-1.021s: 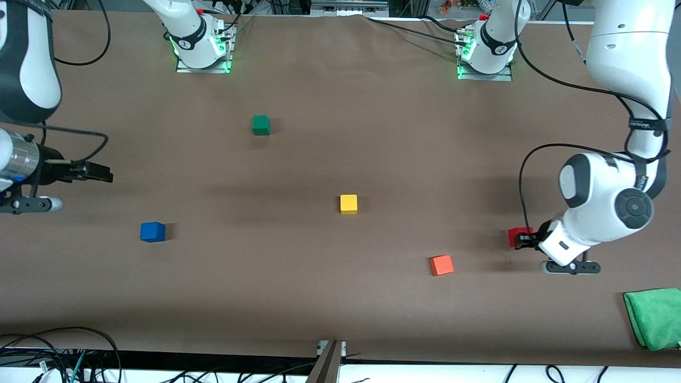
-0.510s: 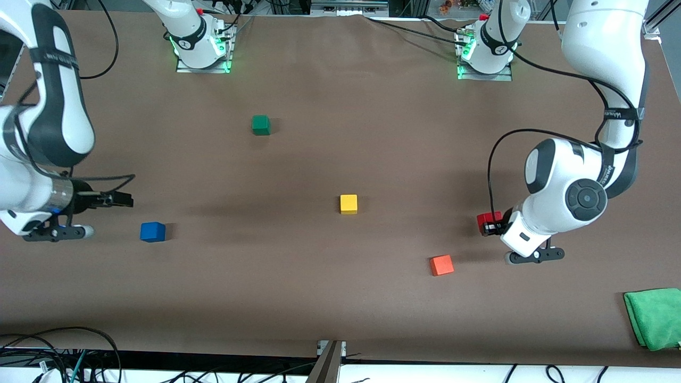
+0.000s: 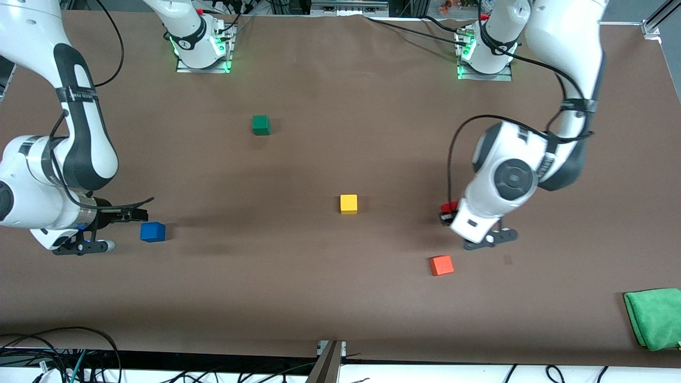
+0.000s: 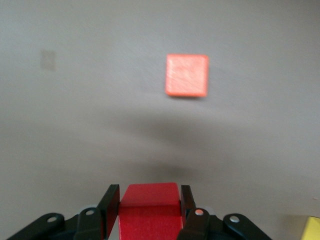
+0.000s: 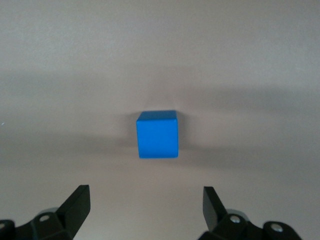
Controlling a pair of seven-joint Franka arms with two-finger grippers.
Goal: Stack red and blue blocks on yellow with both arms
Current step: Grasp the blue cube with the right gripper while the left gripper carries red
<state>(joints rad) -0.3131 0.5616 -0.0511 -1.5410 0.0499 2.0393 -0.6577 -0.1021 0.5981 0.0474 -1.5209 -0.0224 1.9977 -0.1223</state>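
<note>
I will stack the blue block [image 3: 152, 232] on the yellow cube [image 3: 348, 204], so I will grab it next by two opposite sides with my right gripper.
My left gripper [image 3: 446, 213] is shut on the red block [image 3: 451, 206] and holds it above the table, between the yellow cube [image 3: 348, 204] and the left arm's end. In the left wrist view the red block [image 4: 150, 210] sits squarely between both fingers of the left gripper [image 4: 149, 192], and a corner of the yellow cube [image 4: 312, 229] shows at the edge. The blue block [image 3: 152, 232] rests on the table. My right gripper [image 3: 139, 214] hovers just beside it, toward the right arm's end. It is open [image 5: 146, 192], and the blue block [image 5: 157, 134] lies ahead of its fingers, apart from them.
An orange-red cube [image 3: 441, 265] lies nearer the front camera than the held red block, seen as the orange-red cube [image 4: 187, 75] from the left wrist. A green cube [image 3: 260, 125] sits toward the bases. A green cloth [image 3: 654, 317] lies at the table's corner by the left arm's end.
The left arm has carried the red block toward the yellow cube. The right arm has swung in toward the blue block, its gripper still open.
</note>
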